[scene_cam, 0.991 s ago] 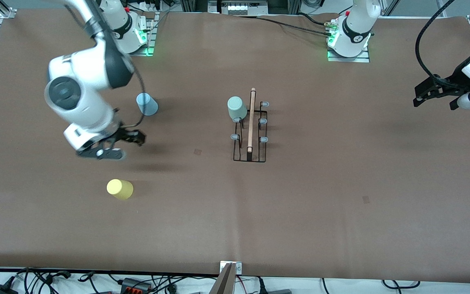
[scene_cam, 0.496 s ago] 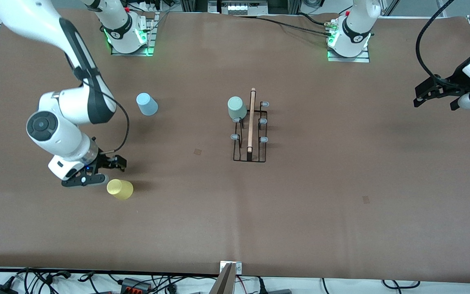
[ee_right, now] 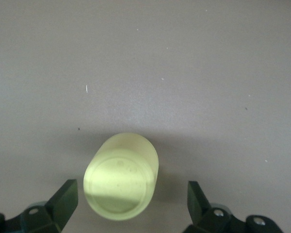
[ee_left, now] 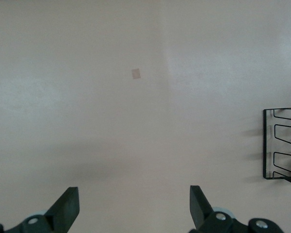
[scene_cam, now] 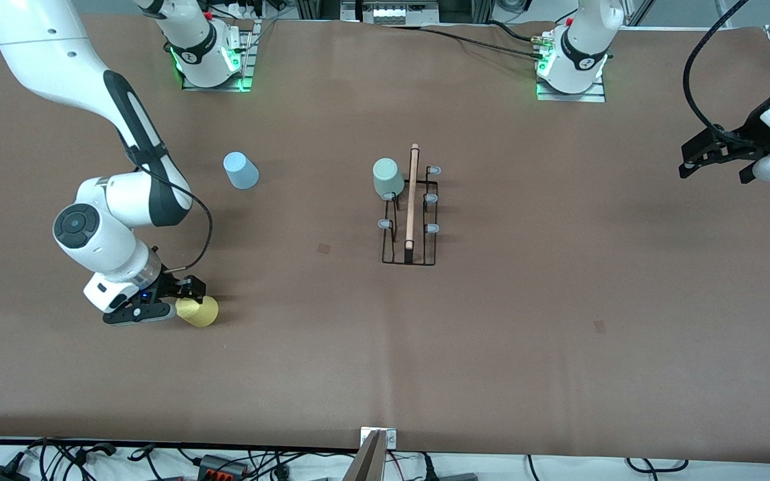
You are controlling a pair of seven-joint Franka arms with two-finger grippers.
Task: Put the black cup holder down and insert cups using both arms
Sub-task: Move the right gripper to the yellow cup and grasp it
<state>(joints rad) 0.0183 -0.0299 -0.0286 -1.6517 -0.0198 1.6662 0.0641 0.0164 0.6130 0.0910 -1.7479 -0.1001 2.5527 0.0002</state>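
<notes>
The right gripper takes hold of the yellow cup by its side [scene_cam: 193,312] next, to set it on a free peg of the black cup holder [scene_cam: 410,227].
The black cup holder [scene_cam: 410,227] stands mid-table with its wooden rod handle on top; a corner of it shows in the left wrist view [ee_left: 281,143]. A pale green cup [scene_cam: 388,177] sits upside down on one of its prongs. A light blue cup [scene_cam: 240,170] stands upside down toward the right arm's end. The yellow cup [scene_cam: 199,310] stands upside down nearer the front camera. My right gripper [scene_cam: 172,302] is low over it, open, the cup [ee_right: 121,175] between its fingers. My left gripper [scene_cam: 716,158] is open and empty, waiting above the left arm's end.
The table is covered in brown paper [scene_cam: 492,347]. Two small tape marks lie on it, one [scene_cam: 324,248] beside the holder and one [scene_cam: 599,326] toward the left arm's end. Cables and a metal bracket [scene_cam: 371,457] lie along the front edge.
My right gripper has come down from beside the blue cup toward the front camera and lowered around the yellow cup. The left arm has barely moved.
</notes>
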